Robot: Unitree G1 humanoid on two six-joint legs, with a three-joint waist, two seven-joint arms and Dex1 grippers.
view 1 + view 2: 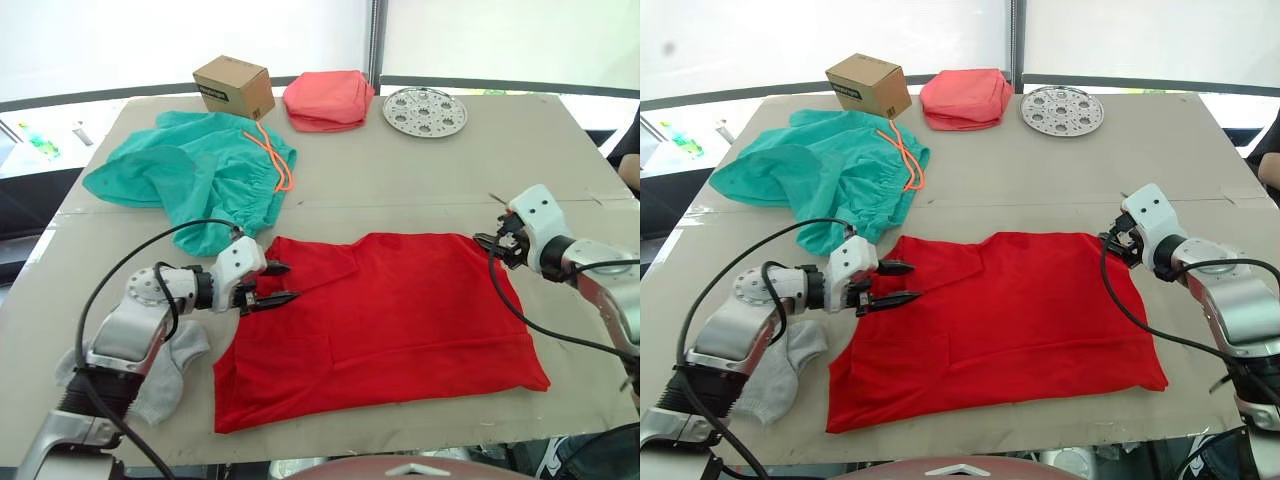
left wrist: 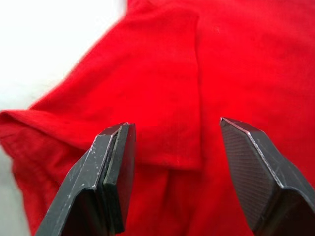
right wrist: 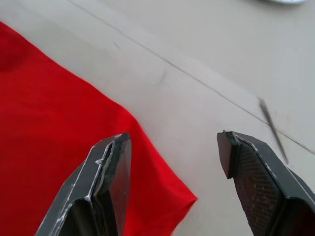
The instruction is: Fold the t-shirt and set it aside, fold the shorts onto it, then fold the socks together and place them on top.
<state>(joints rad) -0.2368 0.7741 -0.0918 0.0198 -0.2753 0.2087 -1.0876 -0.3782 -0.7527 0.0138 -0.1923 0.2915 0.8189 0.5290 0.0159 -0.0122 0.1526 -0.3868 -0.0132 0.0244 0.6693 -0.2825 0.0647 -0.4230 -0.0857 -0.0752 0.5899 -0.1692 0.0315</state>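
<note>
The right gripper grabs the red t-shirt (image 1: 400,320) by its hem corner (image 1: 482,243) next, to fold the t-shirt's far side in toward the middle.
The bright red t-shirt (image 1: 385,320) lies spread flat on the near middle of the table. My left gripper (image 1: 275,284) is open over its left sleeve (image 2: 147,98), fingers either side of the folded sleeve edge. At the shirt's far right corner (image 3: 162,196), my right gripper (image 1: 492,243) is open too, one finger above the cloth and one above bare table. The teal-green shorts (image 1: 195,175) with an orange drawstring (image 1: 275,160) lie bunched at the far left. A light grey sock (image 1: 165,375) lies at the near left, partly under my left arm.
At the table's far edge stand a cardboard box (image 1: 234,87), a folded salmon-pink cloth (image 1: 327,99) and a round perforated metal plate (image 1: 424,110). The table (image 1: 420,180) is bare between the shirt and these things.
</note>
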